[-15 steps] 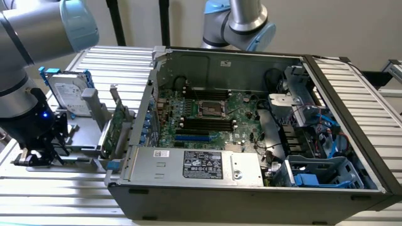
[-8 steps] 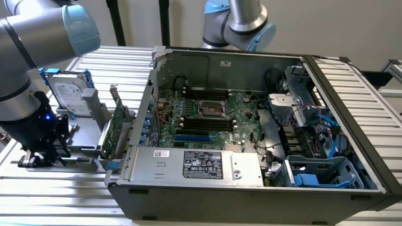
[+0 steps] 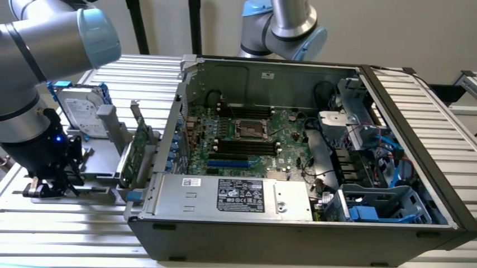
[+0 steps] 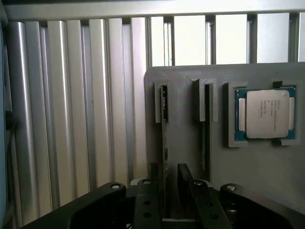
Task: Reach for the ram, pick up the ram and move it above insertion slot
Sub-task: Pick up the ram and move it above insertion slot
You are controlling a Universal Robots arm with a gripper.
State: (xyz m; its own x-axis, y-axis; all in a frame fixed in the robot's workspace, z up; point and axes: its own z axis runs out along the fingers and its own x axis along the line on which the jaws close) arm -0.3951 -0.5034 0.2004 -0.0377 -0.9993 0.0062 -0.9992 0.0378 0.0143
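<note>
I should next grab the ram with my gripper by the middle of its long upper edge (image 4: 166, 188), because the holder's grey bracket (image 4: 158, 102) holds the ram at its end.
The ram (image 4: 164, 124) stands on its thin edge in a slot of a grey holder plate (image 4: 267, 176), so I see it as a narrow dark-green strip. My gripper (image 4: 167, 175) is low over it, open, with one finger (image 4: 153, 183) on each side of the strip and a small gap to each. A second ram stick (image 4: 206, 129) stands in the neighbouring slot. In the exterior view the gripper (image 3: 48, 187) sits at the left, outside the open computer case (image 3: 298, 234). The black memory slots (image 3: 246, 146) lie on the motherboard beside the processor socket (image 3: 249, 129).
A processor chip (image 4: 266, 113) rests in a recess of the holder plate. A silver hard drive (image 3: 78, 111) and a green expansion card (image 3: 138, 146) stand between the gripper and the case wall. A power supply (image 3: 231, 195) fills the case's near side. A second arm's base (image 3: 287, 28) rises behind.
</note>
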